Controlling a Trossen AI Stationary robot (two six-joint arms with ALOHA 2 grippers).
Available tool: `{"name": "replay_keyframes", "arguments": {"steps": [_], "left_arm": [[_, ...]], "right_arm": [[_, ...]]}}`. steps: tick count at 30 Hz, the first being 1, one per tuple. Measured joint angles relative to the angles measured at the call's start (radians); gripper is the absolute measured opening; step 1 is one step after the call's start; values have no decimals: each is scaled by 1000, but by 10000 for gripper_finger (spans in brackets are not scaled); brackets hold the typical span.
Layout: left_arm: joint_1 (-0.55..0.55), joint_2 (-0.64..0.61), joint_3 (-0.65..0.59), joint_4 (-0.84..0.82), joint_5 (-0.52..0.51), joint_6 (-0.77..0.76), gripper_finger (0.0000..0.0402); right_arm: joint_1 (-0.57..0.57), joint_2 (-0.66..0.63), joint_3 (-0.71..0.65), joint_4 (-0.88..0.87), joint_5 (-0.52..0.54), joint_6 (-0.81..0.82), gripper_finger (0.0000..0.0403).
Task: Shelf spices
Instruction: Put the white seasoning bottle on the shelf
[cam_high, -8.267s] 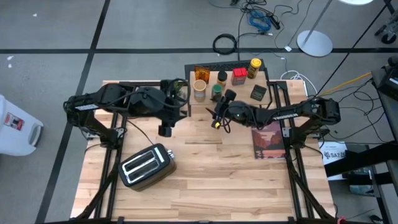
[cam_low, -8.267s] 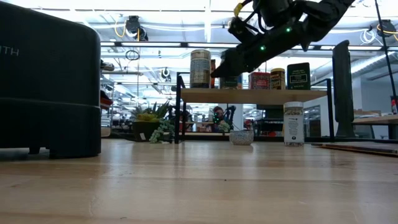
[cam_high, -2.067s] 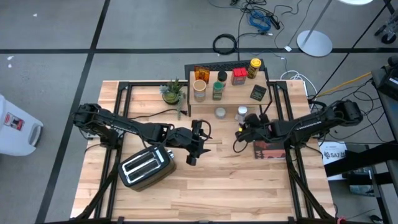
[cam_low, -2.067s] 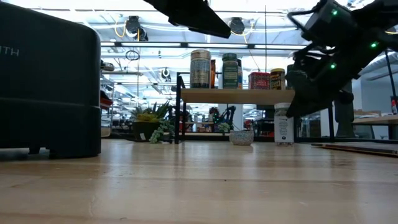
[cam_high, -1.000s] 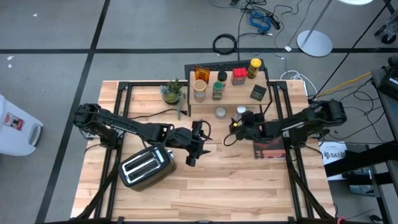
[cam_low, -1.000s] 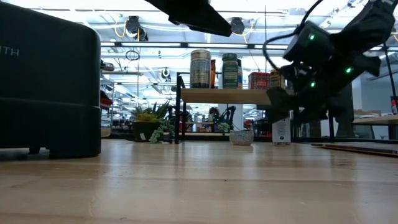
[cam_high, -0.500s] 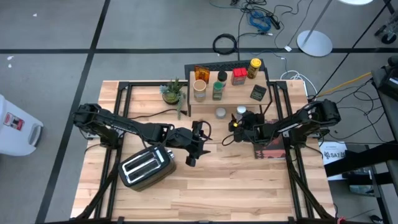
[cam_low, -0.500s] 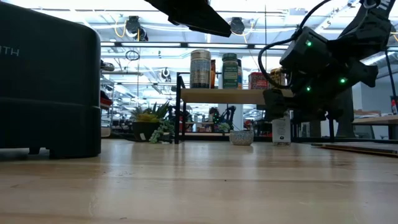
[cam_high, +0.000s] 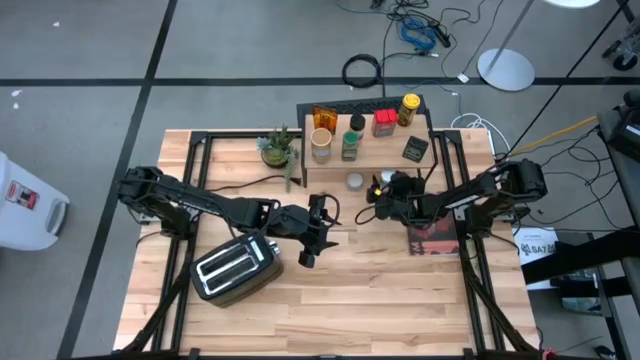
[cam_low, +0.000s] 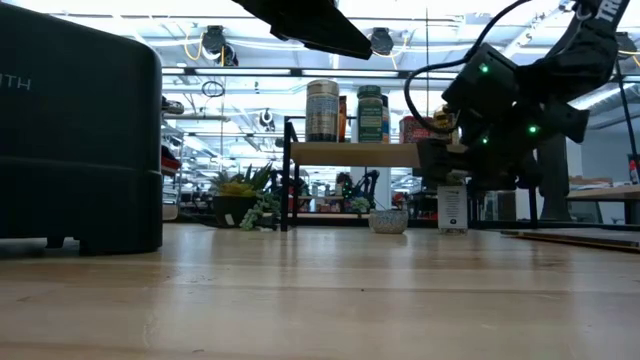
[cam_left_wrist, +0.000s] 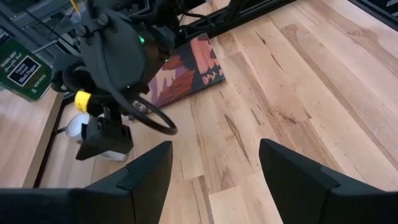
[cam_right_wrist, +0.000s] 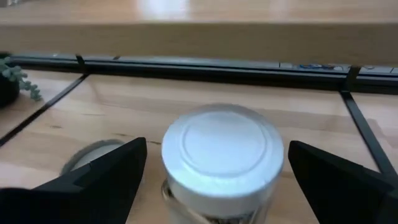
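Observation:
The right gripper grabs the clear jar by its body under the white lid next, to set the jar upright on the shelf (cam_right_wrist: 199, 38).
The shelf (cam_high: 365, 160) stands at the table's far edge, its wood top carrying several spices, among them an orange tin (cam_high: 324, 117), a green jar (cam_high: 350, 147), a red tin (cam_high: 384, 123) and a yellow jar (cam_high: 409, 108). A clear jar with a white lid (cam_right_wrist: 222, 149) stands upright on the table in front of the shelf. My right gripper (cam_right_wrist: 216, 148) is open, one finger on either side of that lid without touching it. A low round jar (cam_high: 354, 181) sits on the table to its left. My left gripper (cam_high: 318, 228) hovers open over the table's middle.
A black toaster (cam_high: 235, 265) lies at the near left, under the left arm. A small potted plant (cam_high: 278, 147) stands left of the shelf. A red patterned book (cam_high: 432, 235) lies flat under the right arm. Bare wood (cam_high: 340, 300) spreads along the near side.
My right gripper has moved toward the far edge, up to the white-lidded jar, sinking a little and turning at the wrist, and its open fingers now flank the lid. The jar has stayed where it was.

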Motion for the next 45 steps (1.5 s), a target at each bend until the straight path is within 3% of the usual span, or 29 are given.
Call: {"name": "replay_keyframes", "arguments": {"steps": [9, 22, 34, 45], "left_arm": [[0, 0, 0, 1, 0, 0, 249], [0, 0, 0, 8, 0, -1, 249], [0, 0, 0, 2, 0, -3, 249], [0, 0, 0, -2, 0, -4, 249]], "right_arm": [[-38, 0, 0, 5, -31, -2, 356], [-58, 0, 0, 4, -53, -10, 225], [-46, 0, 0, 4, -69, -13, 220], [49, -2, 3, 9, -109, 27, 213]]}}
